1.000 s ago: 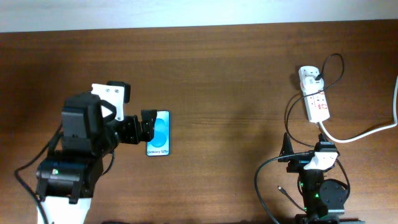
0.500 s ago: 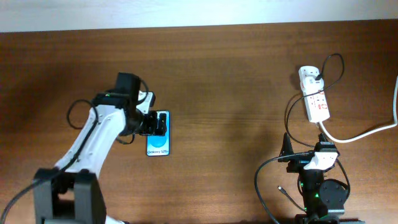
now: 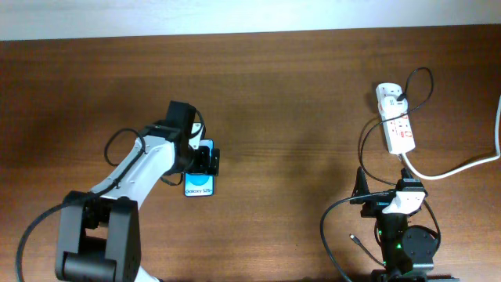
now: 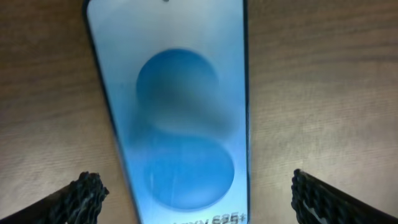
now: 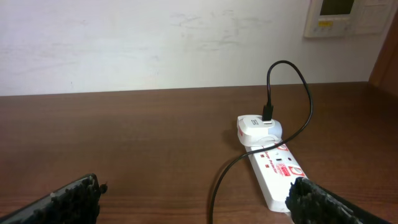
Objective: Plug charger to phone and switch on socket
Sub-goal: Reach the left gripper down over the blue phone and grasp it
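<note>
I need to lower my left gripper before it closes on the phone [image 3: 199,185] [image 4: 180,118]. The phone is below the fingers, so they would miss the phone if they closed now.
The phone [image 3: 199,185] lies flat on the table, blue screen up. My left gripper [image 3: 206,160] is open just above its upper half. In the left wrist view the phone [image 4: 180,118] fills the space between the spread fingers [image 4: 199,205], which do not touch it. The white socket strip [image 3: 398,126] lies at the far right and also shows in the right wrist view [image 5: 278,172]. The charger's thin black cable [image 3: 365,145] loops from a white adapter [image 3: 388,94] on the strip; the cable also shows in the right wrist view [image 5: 307,93]. My right gripper [image 5: 199,202] is open and empty, short of the strip.
The strip's thick white cord [image 3: 462,166] runs off the right edge. The right arm's base [image 3: 403,239] sits at the front right, with black cables curling around it. A pale wall [image 5: 155,43] borders the far table edge.
My left arm has reached down and slightly to the right, bringing its open gripper from high by the phone's left edge to just over the phone. The right arm, strip and cable have not moved.
</note>
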